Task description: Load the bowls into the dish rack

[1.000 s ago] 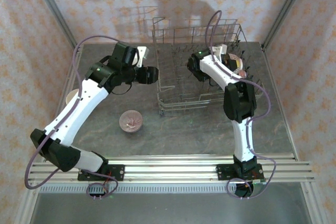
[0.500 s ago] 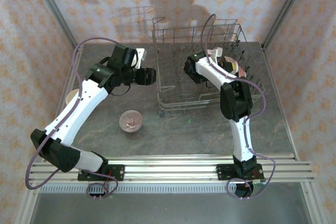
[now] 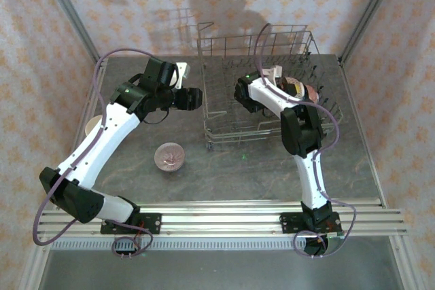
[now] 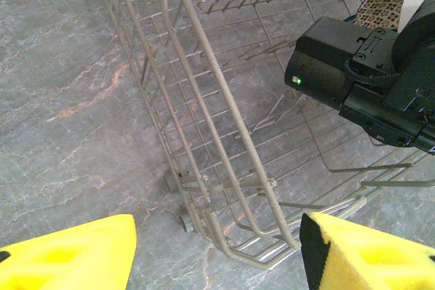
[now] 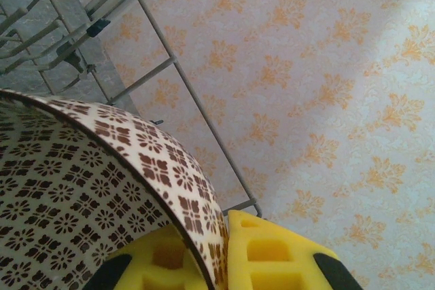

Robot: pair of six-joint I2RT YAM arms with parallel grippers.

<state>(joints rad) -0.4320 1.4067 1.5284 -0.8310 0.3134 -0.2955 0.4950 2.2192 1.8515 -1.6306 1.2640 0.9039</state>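
Observation:
The patterned bowl is above the rack's wires and would drop short if I opened now. The bowl should first go about 6 cm lower with my right gripper, before I let go.
The grey wire dish rack [image 3: 219,124] stands at the back of the table. My right gripper [image 3: 285,83] reaches into the rack's right part. In the right wrist view this gripper [image 5: 221,252] is shut on the rim of a cream bowl with a brown flower pattern [image 5: 81,188], one yellow pad inside it and one outside. My left gripper [image 3: 194,98] hovers open just left of the rack. Its yellow pads [image 4: 75,256] straddle the rack's near-left corner [image 4: 224,236] from above, with nothing held. A pinkish bowl [image 3: 169,156] sits upright on the table in front of the left arm.
A cream bowl [image 3: 91,125] lies at the table's left edge, partly behind the left arm. The right arm's black wrist [image 4: 353,86] hangs over the rack's tines, with the patterned bowl [image 4: 384,1] behind it. Patterned walls enclose the table.
The right arm has shifted a little to the left inside the rack, carrying the patterned bowl. The left arm has barely moved.

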